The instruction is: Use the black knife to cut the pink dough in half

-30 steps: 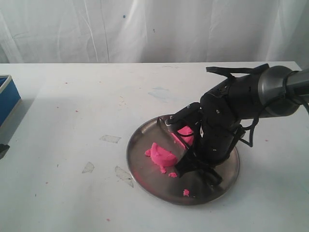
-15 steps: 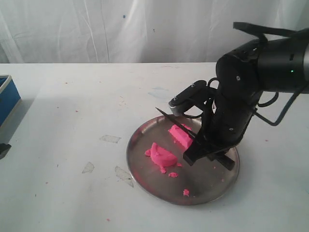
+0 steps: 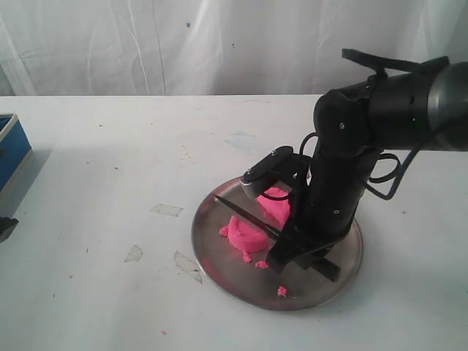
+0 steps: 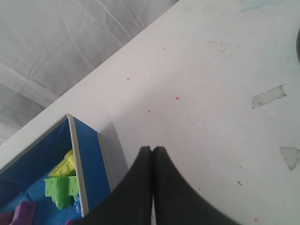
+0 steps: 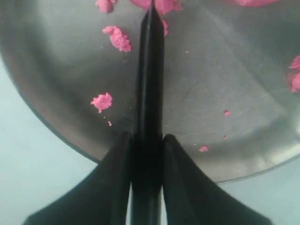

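Note:
My right gripper should keep holding the black knife, move about 6 cm across toward the plate's open side and lower about 3 cm before letting go. It's too early to release the knife now: its blade (image 3: 246, 214) (image 5: 150, 61) slants over the half-round dough piece.
The pink dough lies in two chunks on a round steel plate (image 3: 219, 265): a half-round piece (image 3: 246, 235) toward the plate's left and a second piece (image 3: 276, 205) behind it, partly hidden by the arm. My right gripper (image 3: 287, 247) (image 5: 146, 138) is shut on the handle of the black knife (image 3: 243, 213) (image 5: 150, 70). The blade slants up and to the left, crossing just above the half-round piece, its tip over the plate's left rim. My left gripper (image 4: 153, 149) is shut and empty above bare table, far from the plate.
Small pink crumbs (image 5: 101, 101) dot the plate (image 5: 234, 117). A blue box (image 4: 89, 168) (image 3: 11, 150) holding coloured moulds stands at the table's left edge. Bits of clear tape (image 3: 167, 210) stick to the table left of the plate. A white curtain closes off the back.
The right arm first lifted the knife off the plate, then swung left and lower; the blade tip went from above the back rim to above the left rim.

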`<control>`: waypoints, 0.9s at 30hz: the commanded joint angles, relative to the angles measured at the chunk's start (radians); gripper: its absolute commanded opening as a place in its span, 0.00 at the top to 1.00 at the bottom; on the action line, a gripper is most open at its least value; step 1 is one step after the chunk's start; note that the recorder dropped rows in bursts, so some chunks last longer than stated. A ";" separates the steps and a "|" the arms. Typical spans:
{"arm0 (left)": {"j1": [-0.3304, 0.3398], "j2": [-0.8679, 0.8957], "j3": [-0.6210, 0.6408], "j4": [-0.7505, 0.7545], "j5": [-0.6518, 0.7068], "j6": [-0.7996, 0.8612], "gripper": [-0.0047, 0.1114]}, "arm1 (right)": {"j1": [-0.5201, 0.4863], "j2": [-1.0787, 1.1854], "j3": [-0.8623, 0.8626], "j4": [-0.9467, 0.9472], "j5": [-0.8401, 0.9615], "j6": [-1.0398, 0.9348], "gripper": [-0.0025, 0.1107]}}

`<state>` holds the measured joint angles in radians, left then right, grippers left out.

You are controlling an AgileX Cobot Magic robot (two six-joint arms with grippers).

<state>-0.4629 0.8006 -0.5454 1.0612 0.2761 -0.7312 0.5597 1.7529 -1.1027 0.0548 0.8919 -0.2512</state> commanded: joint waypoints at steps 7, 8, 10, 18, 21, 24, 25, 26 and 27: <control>0.001 -0.010 0.007 0.001 0.005 -0.001 0.96 | -0.002 0.020 -0.001 -0.001 0.038 0.010 0.98; 0.001 -0.010 0.007 0.001 0.005 -0.001 0.96 | -0.002 0.020 -0.001 0.005 0.050 -0.005 0.98; 0.001 -0.010 0.007 0.001 0.005 -0.001 0.96 | -0.002 0.020 -0.001 0.045 0.073 -0.044 0.98; 0.001 -0.010 0.007 -0.001 0.005 -0.001 0.96 | -0.002 0.020 -0.001 0.086 0.076 -0.099 0.98; 0.001 -0.010 0.007 -0.001 0.005 -0.001 0.96 | -0.002 0.020 -0.001 0.094 0.075 -0.110 0.98; 0.001 -0.010 0.007 -0.001 0.005 -0.001 0.96 | -0.002 0.020 -0.001 0.091 0.069 -0.108 0.98; 0.001 -0.010 0.007 -0.001 0.005 -0.001 0.96 | -0.002 0.020 -0.001 0.086 0.061 -0.108 0.98; 0.001 -0.010 0.007 -0.001 0.005 -0.001 0.96 | -0.002 0.020 -0.001 0.084 0.050 -0.099 0.98; 0.001 -0.010 0.007 -0.001 0.005 -0.001 0.96 | -0.002 0.020 -0.001 0.078 0.035 -0.084 0.98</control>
<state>-0.4629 0.8006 -0.5454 1.0590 0.2778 -0.7312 0.5597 1.7741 -1.1027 0.1408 0.9550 -0.3449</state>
